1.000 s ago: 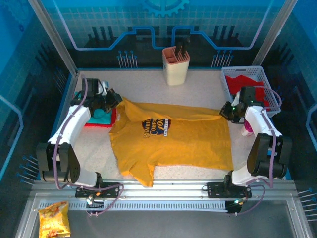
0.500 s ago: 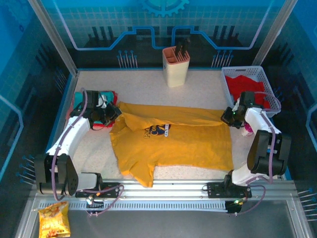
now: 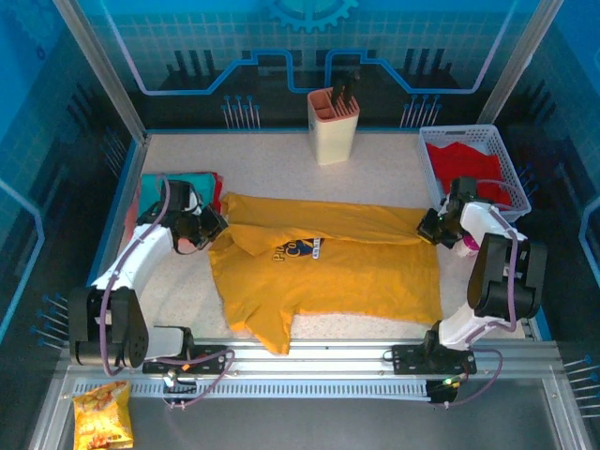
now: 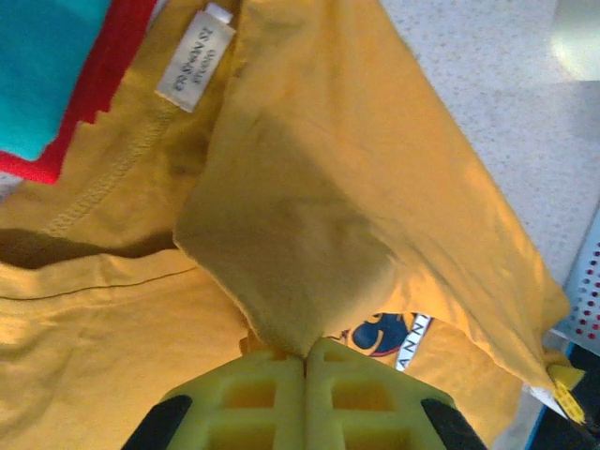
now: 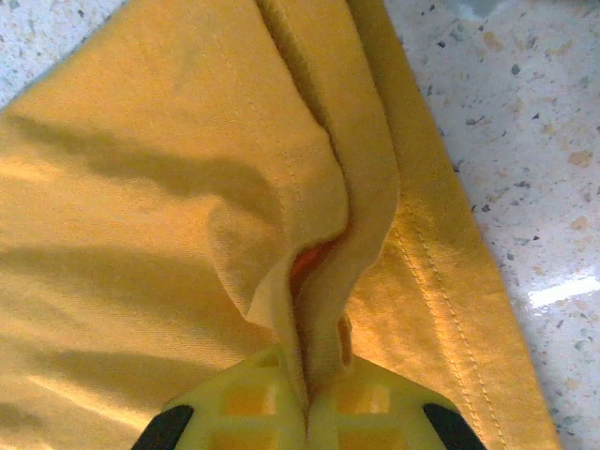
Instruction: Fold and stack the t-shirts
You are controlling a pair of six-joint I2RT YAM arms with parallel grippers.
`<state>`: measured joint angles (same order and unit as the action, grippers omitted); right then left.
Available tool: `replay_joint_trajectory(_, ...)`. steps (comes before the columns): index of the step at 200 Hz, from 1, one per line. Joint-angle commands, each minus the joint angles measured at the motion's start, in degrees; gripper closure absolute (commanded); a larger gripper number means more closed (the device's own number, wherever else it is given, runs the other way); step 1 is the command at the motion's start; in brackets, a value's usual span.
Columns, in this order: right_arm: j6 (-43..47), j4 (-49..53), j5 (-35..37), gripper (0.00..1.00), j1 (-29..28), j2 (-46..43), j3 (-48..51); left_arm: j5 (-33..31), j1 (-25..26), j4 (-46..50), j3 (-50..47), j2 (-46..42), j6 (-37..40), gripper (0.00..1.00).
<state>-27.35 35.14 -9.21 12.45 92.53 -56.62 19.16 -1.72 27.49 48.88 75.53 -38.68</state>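
The shirt corner (image 3: 232, 232) stays in my left gripper for now, until the corner is about 6 cm lower and about 2 cm back toward my base. The corner is still too high to let go of.
A mustard-yellow t-shirt (image 3: 328, 262) with a dark chest print lies across the table, its far edge doubled over toward the near side. My left gripper (image 3: 214, 225) is shut on the shirt's far left corner; in the left wrist view the yellow cloth (image 4: 309, 216) runs into the closed fingers (image 4: 253, 384). My right gripper (image 3: 429, 228) is shut on the far right edge, where a pinched fold of yellow cloth (image 5: 319, 234) runs into the closed jaws. A folded teal t-shirt (image 3: 192, 183) rests on a red one (image 3: 217, 187) at far left. Another red t-shirt (image 3: 473, 164) lies in the basket.
A white mesh basket (image 3: 497, 150) stands at the right rear. A beige holder (image 3: 333, 122) with dark utensils is at the back centre. A small snack bag (image 3: 101, 417) lies off the table at the near left. A pink object (image 3: 466, 246) sits beside the right arm.
Both grippers have pulled the shirt's far edge toward the near side, folding it over the chest print. The left arm has moved only partly off the teal and red pile, still covering some of it.
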Motion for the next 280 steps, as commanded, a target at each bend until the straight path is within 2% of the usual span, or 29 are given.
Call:
replay_joint_trajectory(1, 0.2, 0.9, 0.7, 1.00, 0.9, 1.6, 0.2, -1.9, -0.4, -0.5, -2.3, 1.8, 1.3, 1.00)
replay_joint_trajectory(24, 0.3, 1.1, 0.5, 0.96, 0.9, 2.1, 0.1, -2.0, -0.4, -1.1, -3.4, 3.6, 1.4, 1.00)
replay_joint_trajectory(54, 0.5, 1.2, 0.3, 0.74, 0.8, 0.6, 0.0, -3.1, -0.4, -0.7, -4.2, 6.2, 2.0, 1.00)
replay_joint_trajectory(68, 0.6, 1.4, -0.1, 0.61, 0.5, -0.5, -0.2, -4.8, -0.4, 0.4, -3.9, 7.2, 2.8, 0.94)
replay_joint_trajectory(75, 0.9, 1.6, -0.2, 0.53, 0.3, -0.9, -0.4, -5.5, -0.4, 1.2, -3.6, 7.8, 3.3, 0.88)
replay_joint_trajectory(90, 0.9, 2.4, -0.1, 0.42, -0.4, -2.1, -0.9, -7.0, -0.4, 3.5, -2.7, 8.9, 4.5, 0.62)
replay_joint_trajectory(104, 1.0, 2.5, -0.6, 0.29, -1.2, -3.9, -1.0, -9.4, -0.4, 5.9, -2.1, 8.8, 5.6, 0.45)
replay_joint_trajectory(111, 0.9, 2.5, -0.6, 0.26, -1.9, -4.7, -1.1, -10.5, -0.3, 6.7, -2.1, 8.3, 5.9, 0.39)
replay_joint_trajectory(121, 0.9, 2.6, -0.8, 0.24, -2.7, -6.2, -1.3, -10.8, -0.3, 7.2, -2.1, 7.2, 6.6, 0.36)
replay_joint_trajectory(131, 0.8, 2.4, -1.0, 0.20, -3.6, -7.6, -1.3, -11.3, 0.7, 8.4, -1.4, 6.1, 7.6, 0.35)
replay_joint_trajectory(145, 0.8, 2.3, -1.2, 0.19, -4.8, -8.9, -1.5, -14.3, 4.1, 10.1, 0.1, 3.9, 8.6, 0.35)
replay_joint_trajectory(166, 0.6, 2.7, -1.8, 0.18, -6.1, -9.9, -1.9, -15.1, 10.1, 9.1, 0.4, 0.3, 8.5, 0.41)
replay_joint_trajectory(203, 0.5, 2.6, -2.3, 0.18, -7.4, -11.2, -1.9, -15.4, 17.0, 0.3, -4.7, -3.2, 5.2, 0.51)
replay_joint_trajectory(244, 0.3, 2.6, -3.2, 0.18, -7.7, -11.9, -2.0, -16.3, 20.3, -6.6, -6.7, 2.5, 4.8, 0.54)
replay_joint_trajectory(280, 0.5, 2.9, -3.2, 0.18, -7.7, -12.4, -2.1, -17.2, 21.6, -6.6, -5.3, 8.4, 3.7, 0.55)
